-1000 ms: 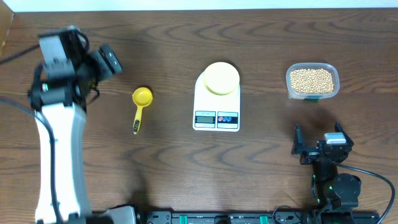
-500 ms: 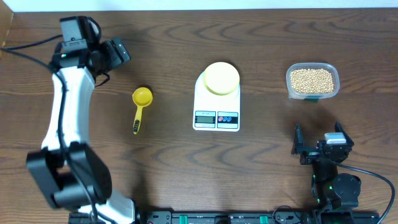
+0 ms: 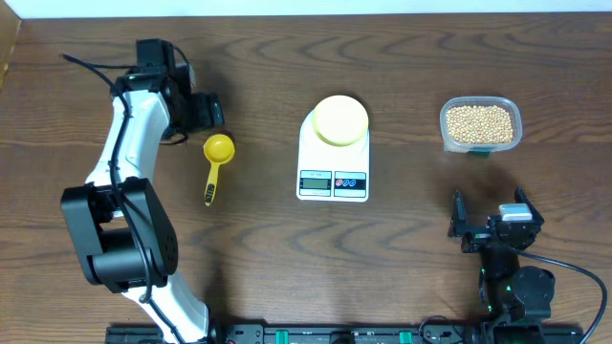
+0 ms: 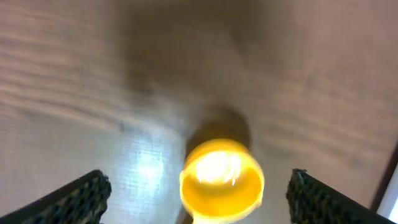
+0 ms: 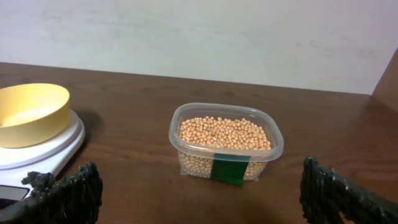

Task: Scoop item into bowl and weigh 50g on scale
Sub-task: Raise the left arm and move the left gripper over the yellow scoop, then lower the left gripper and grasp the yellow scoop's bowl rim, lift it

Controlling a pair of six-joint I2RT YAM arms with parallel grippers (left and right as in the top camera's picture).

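Note:
The left gripper grabs the yellow scoop by the rim of its cup [image 3: 219, 146] [image 4: 221, 180] next, so the handle stays free to hand over for scooping.
The beans [image 3: 480, 122] fill a clear tub [image 3: 446, 137] at the back right; in the right wrist view the beans [image 5: 224, 132] lie straight ahead. On the white scale [image 3: 333, 182] at the table's middle stands the pale-yellow bowl [image 3: 340, 119], seen again as the bowl [image 5: 31, 115] on the scale [image 5: 46, 152]. A yellow scoop [image 3: 218, 150] lies left of the scale, handle toward the front. My left gripper [image 3: 210, 119] hovers open just behind the scoop's cup [image 4: 221, 180], which shows blurred between the wide jaws [image 4: 199, 196]. My right gripper [image 3: 488, 227] rests open in front of the tub, its jaws [image 5: 199, 193] holding nothing.
The tub [image 5: 227, 169] carries a green label on its near side. The white left arm [image 3: 124, 162] arches over the table's left side. A pale wall stands behind the table's far edge in the right wrist view.
My left arm has lowered its gripper to just behind the scoop. The right arm has not moved.

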